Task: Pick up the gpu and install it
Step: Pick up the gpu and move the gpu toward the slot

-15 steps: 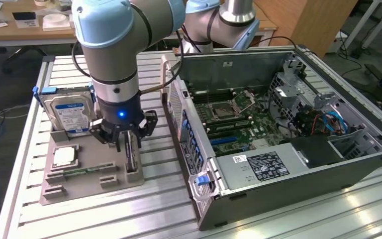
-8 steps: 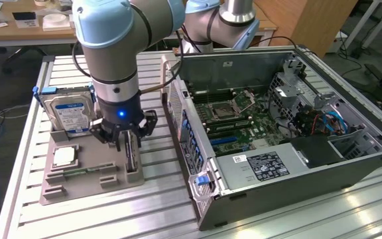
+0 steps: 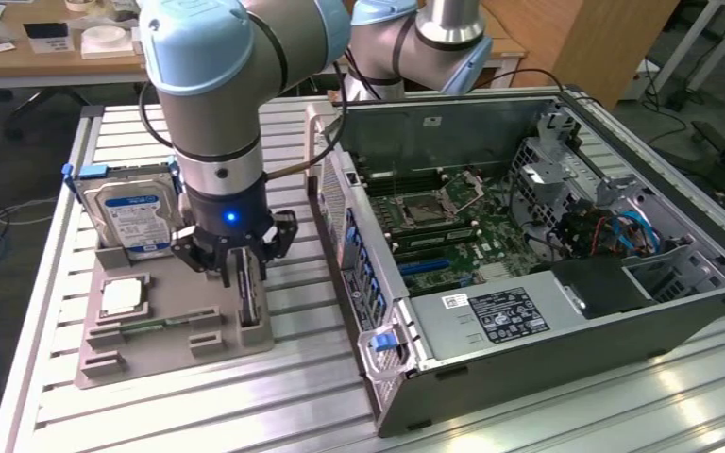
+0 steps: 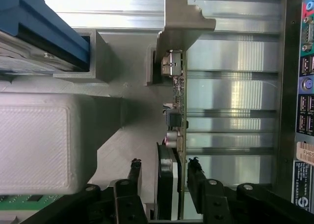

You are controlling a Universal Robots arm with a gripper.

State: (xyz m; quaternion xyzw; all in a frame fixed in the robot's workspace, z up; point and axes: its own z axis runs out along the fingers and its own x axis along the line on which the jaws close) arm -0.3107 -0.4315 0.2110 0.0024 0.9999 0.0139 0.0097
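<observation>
My gripper should close on the GPU now. The GPU stands with my fingers beside its black fan (image 4: pixel 167 185) and board (image 4: pixel 184 136), so my gripper would hold it.
The gpu (image 3: pixel 252 304) stands on edge in a slot at the exterior view's right side of the grey holder (image 3: pixel 174 351). In the wrist view I see the gpu (image 4: pixel 179 87) edge-on, with its silver bracket at the far end and its black fan (image 4: pixel 167 185) near the fingers. My gripper (image 3: pixel 239 269) is lowered over the card. The gripper (image 4: pixel 164 164) is open, with one finger on each side of the card. A gap shows between the fan and the finger (image 4: pixel 135 172) facing it; the other finger sits close to the board.
The holder also carries a silver hard drive (image 3: pixel 133 212) standing upright and a square processor chip (image 3: pixel 124 297). The open computer case (image 3: pixel 665 311) lies to the exterior view's right, with its motherboard (image 3: pixel 457 241) exposed. Its port panel (image 4: pixel 304 87) is close by.
</observation>
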